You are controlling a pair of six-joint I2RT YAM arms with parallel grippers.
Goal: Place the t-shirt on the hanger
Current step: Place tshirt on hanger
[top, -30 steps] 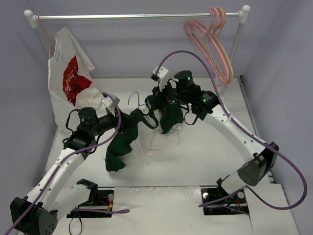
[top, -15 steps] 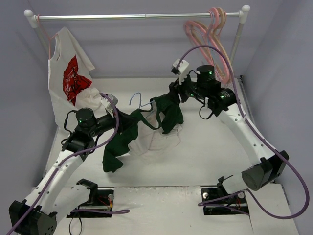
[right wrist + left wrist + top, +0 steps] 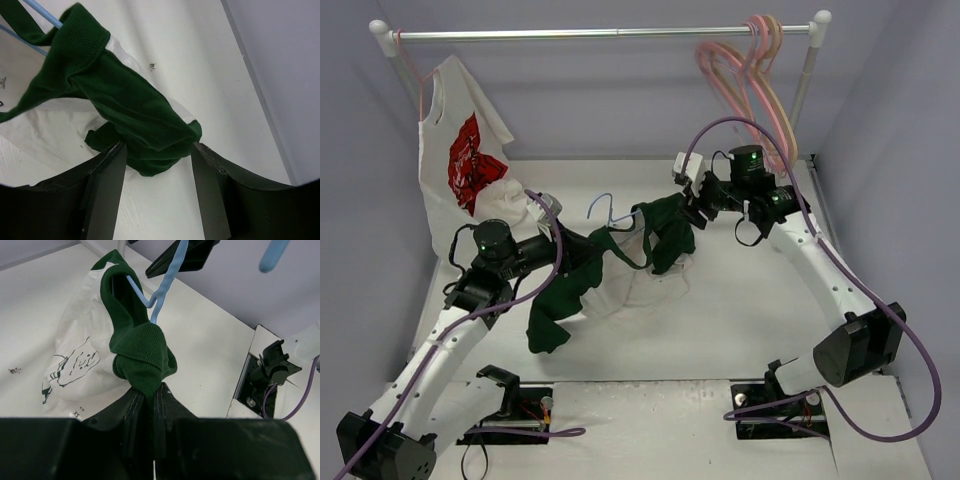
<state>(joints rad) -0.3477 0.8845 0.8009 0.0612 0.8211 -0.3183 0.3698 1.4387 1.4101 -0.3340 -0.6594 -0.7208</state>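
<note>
Next, my right gripper grabs the t-shirt's green sleeve near the collar, which keeps the neck and hanger hook free.
The t-shirt, white with dark green sleeves, hangs bunched above the table in the middle. The light-blue wire hanger sticks up out of its neck; the wire runs into the green collar. My left gripper is shut on a fold of the green collar trim and holds the shirt up. My right gripper stands open just right of the shirt. The right green sleeve droops between its fingertips without being pinched. In the top view the right gripper sits beside that sleeve.
A metal rail spans the back. A white shirt with a red graphic hangs at its left end, and pink hangers at its right. Grey walls close in both sides. The arm bases stand at the near edge.
My right gripper has opened, let go of the green sleeve and drawn back to the right. The sleeve now droops freely. The left arm has barely moved.
</note>
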